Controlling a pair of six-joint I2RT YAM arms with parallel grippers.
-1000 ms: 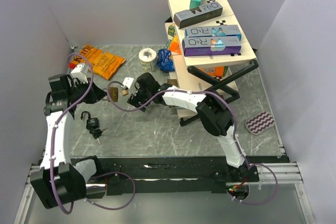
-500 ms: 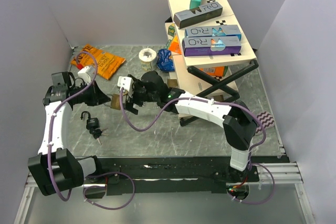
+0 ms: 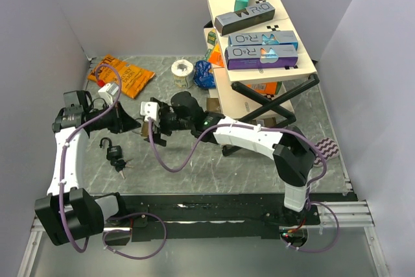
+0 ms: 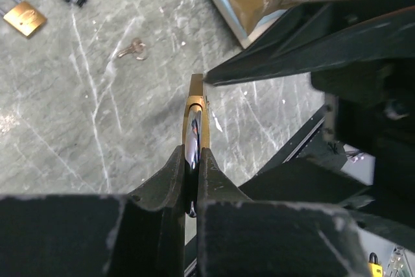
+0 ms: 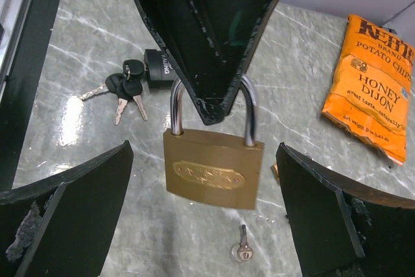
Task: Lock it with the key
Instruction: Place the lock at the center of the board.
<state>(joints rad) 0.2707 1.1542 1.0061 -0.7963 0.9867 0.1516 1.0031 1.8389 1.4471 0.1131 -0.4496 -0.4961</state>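
Observation:
My right gripper's fingers stop short of the padlock body and would miss it if they closed now. My right gripper should move about 3 cm down and about 1 cm outward before closing on it.
A brass padlock (image 5: 214, 170) hangs upright above the table with its steel shackle down in the body. My left gripper (image 4: 192, 154) is shut on the shackle (image 4: 192, 135) and shows as black fingers (image 5: 207, 43) in the right wrist view. My right gripper (image 5: 204, 160) is open, its fingers pointing at the padlock body but stopping short of it. A small silver key (image 5: 241, 251) lies loose on the table under the padlock; it also shows in the left wrist view (image 4: 133, 48). In the top view both grippers meet at the padlock (image 3: 145, 130).
A black padlock with a bunch of keys (image 3: 115, 155) lies front left. A second brass padlock (image 4: 24, 17) lies nearby. An orange chip bag (image 3: 120, 76), tape roll (image 3: 183, 69) and blue bag (image 3: 204, 74) are at the back. A rack of boxes (image 3: 259, 37) stands right.
My left gripper has taken the brass padlock and holds it up. My right gripper has swung left and now faces the padlock with open fingers.

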